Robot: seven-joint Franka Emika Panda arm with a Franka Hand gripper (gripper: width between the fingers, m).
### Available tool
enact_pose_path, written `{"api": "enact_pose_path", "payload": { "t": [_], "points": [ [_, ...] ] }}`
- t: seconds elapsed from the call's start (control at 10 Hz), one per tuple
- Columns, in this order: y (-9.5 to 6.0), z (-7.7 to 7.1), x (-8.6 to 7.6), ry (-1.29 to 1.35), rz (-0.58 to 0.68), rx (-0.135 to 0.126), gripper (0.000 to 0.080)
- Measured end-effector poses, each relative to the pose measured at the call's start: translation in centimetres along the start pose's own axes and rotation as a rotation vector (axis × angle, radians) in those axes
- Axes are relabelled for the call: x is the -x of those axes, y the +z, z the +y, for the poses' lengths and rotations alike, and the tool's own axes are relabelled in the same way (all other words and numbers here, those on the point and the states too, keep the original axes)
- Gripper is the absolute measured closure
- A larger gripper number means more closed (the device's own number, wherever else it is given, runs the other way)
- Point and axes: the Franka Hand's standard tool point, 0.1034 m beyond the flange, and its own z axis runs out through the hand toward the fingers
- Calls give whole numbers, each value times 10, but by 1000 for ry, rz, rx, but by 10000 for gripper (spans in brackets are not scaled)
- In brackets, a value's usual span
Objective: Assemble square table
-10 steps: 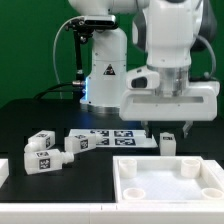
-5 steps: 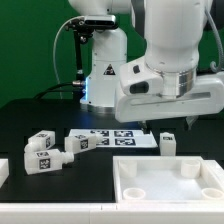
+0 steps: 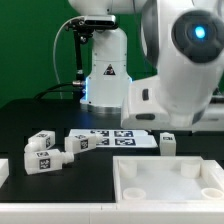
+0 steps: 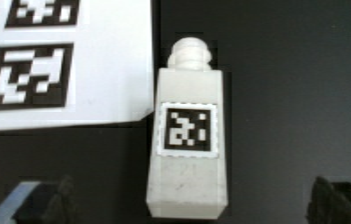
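The leg gets thinner toward a rounded peg at one end, so my gripper will take hold of it by the flat-sided body (image 4: 188, 188) near the tag next.
The square tabletop (image 3: 168, 182) lies at the front on the exterior view's right, with raised bosses at its corners. One white tagged leg (image 3: 168, 143) sits just behind it, beside the marker board (image 3: 115, 137). In the wrist view this leg (image 4: 190, 135) lies on the black table, its narrow peg end pointing away from the gripper. My gripper (image 4: 190, 203) is open and empty, with one dark fingertip (image 4: 37, 200) on each side of the leg's blunt end, well apart from it. The arm hides the gripper in the exterior view. Three more legs (image 3: 42, 150) lie on the exterior view's left.
The marker board's corner (image 4: 47, 60) lies close beside the leg in the wrist view. A white L-shaped piece (image 3: 4, 168) sits at the edge on the exterior view's left. The robot base (image 3: 105, 70) stands behind the board.
The arm's wrist has swung up and toward the camera and now fills the exterior view's right side, hiding the fingers that showed above the leg earlier. The parts have not moved.
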Motion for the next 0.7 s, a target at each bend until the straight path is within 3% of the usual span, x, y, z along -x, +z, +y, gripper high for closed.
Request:
{"api": "enact_pose_path", "payload": {
  "t": [0.3, 0.5, 0.7],
  "points": [
    [2, 1, -2, 0, -21, 1, 151],
    [22, 0, -4, 50, -67, -22, 151],
    [38, 0, -7, 52, -94, -16, 151]
  ]
}}
